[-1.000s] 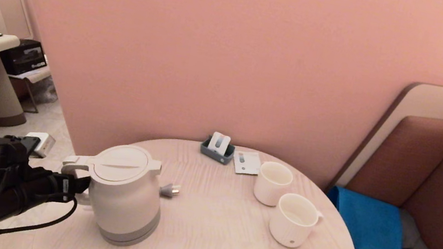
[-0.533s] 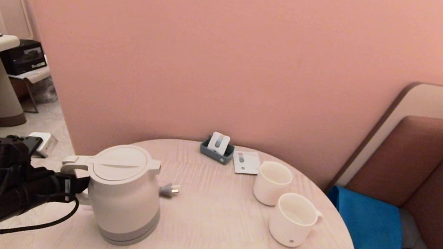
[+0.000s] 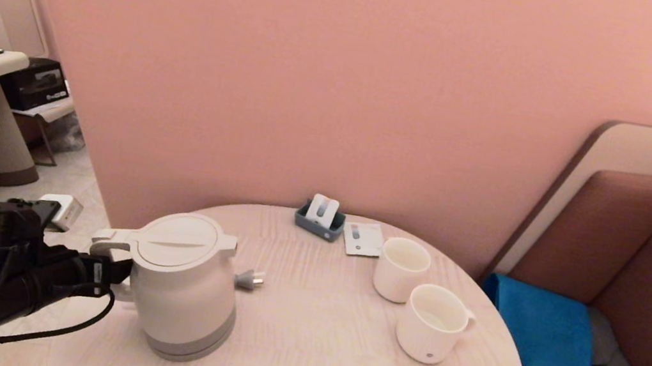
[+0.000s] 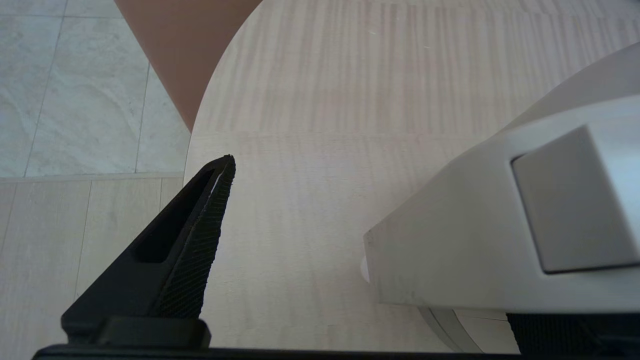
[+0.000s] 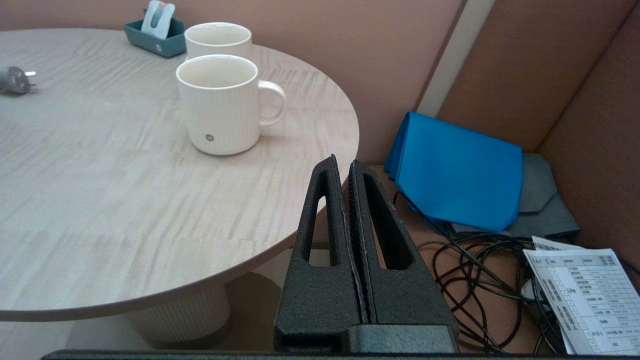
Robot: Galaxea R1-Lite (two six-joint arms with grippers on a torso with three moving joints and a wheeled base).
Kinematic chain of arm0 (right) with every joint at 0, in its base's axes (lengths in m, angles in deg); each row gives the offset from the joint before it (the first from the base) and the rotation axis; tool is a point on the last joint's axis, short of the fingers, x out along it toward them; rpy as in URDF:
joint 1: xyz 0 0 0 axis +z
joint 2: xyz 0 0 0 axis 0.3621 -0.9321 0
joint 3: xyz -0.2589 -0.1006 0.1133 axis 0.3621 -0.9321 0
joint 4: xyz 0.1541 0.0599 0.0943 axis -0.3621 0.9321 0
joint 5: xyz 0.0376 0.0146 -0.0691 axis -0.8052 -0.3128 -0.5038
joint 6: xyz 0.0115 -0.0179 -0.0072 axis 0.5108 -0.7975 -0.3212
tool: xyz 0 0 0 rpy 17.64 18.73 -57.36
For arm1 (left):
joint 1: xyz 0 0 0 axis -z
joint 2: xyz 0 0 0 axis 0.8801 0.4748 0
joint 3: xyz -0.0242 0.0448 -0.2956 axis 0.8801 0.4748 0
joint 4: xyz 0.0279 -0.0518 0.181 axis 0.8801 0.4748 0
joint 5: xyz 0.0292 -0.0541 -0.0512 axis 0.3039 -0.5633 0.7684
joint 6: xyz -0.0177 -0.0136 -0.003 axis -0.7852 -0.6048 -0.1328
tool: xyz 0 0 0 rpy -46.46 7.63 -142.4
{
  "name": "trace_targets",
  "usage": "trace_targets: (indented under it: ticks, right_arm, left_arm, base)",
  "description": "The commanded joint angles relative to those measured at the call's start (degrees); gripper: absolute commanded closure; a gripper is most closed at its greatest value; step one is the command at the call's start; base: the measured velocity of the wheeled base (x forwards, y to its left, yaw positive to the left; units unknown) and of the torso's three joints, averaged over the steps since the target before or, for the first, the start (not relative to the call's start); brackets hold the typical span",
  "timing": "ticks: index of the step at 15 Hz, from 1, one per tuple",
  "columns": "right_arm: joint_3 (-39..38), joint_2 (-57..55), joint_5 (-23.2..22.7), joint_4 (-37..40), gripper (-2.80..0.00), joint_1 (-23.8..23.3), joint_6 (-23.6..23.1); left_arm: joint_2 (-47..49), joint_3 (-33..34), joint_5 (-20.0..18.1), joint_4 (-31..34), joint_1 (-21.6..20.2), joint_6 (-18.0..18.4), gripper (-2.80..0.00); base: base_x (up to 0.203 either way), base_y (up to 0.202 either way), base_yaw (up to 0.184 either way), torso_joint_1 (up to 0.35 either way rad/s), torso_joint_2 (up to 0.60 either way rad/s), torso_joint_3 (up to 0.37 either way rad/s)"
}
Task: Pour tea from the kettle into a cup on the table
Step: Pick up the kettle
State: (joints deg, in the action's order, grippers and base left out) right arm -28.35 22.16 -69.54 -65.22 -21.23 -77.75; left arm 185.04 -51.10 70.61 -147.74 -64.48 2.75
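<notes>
My left gripper will grab the kettle by its loop handle [image 3: 109,248] next, so it can pour tea into the ribbed cup [image 3: 433,323].
The cream-white kettle [image 3: 184,291] stands on the left of the round pale-wood table [image 3: 308,348], with its loop handle toward the table's left edge. My left gripper [image 3: 112,272] is open at that handle. In the left wrist view one black finger [image 4: 195,250] is out over bare tabletop, while the handle's top [image 4: 475,230] covers the other finger. The ribbed cup [image 3: 433,323] with the grey dot stands at the right of the table, also seen as the cup [image 5: 220,102] in the right wrist view. My right gripper [image 5: 342,162] is shut and empty, raised beside the table's right edge.
A smooth plain white cup [image 3: 400,270] stands just behind the ribbed one. A grey plug [image 3: 249,279], a blue-grey holder [image 3: 319,216] and a card [image 3: 361,239] lie further back. A blue cloth [image 5: 457,172], black cables [image 5: 480,280] and a paper sheet [image 5: 585,295] lie on the bench to the right.
</notes>
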Motion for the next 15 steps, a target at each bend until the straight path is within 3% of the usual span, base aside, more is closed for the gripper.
trace_targets:
  ticks: [1, 10, 15]
  right_arm:
    - [0.0, 0.0, 0.0, 0.0, 0.00, 0.0, 0.0]
    - [0.0, 0.0, 0.0, 0.0, 0.00, 0.0, 0.0]
    - [0.0, 0.0, 0.0, 0.0, 0.00, 0.0, 0.0]
  left_arm:
    - [0.1, 0.1, -0.1, -0.4, 0.0, 0.0, -2.80]
    - [0.3, 0.0, -0.1, -0.4, 0.0, 0.1, -2.80]
    - [0.3, 0.3, 0.0, -0.3, 0.0, 2.1, -2.80]
  base:
    - [0.000, 0.000, 0.000, 0.000, 0.00, 0.000]
    - [0.000, 0.000, 0.000, 0.000, 0.00, 0.000]
    - [0.000, 0.000, 0.000, 0.000, 0.00, 0.000]
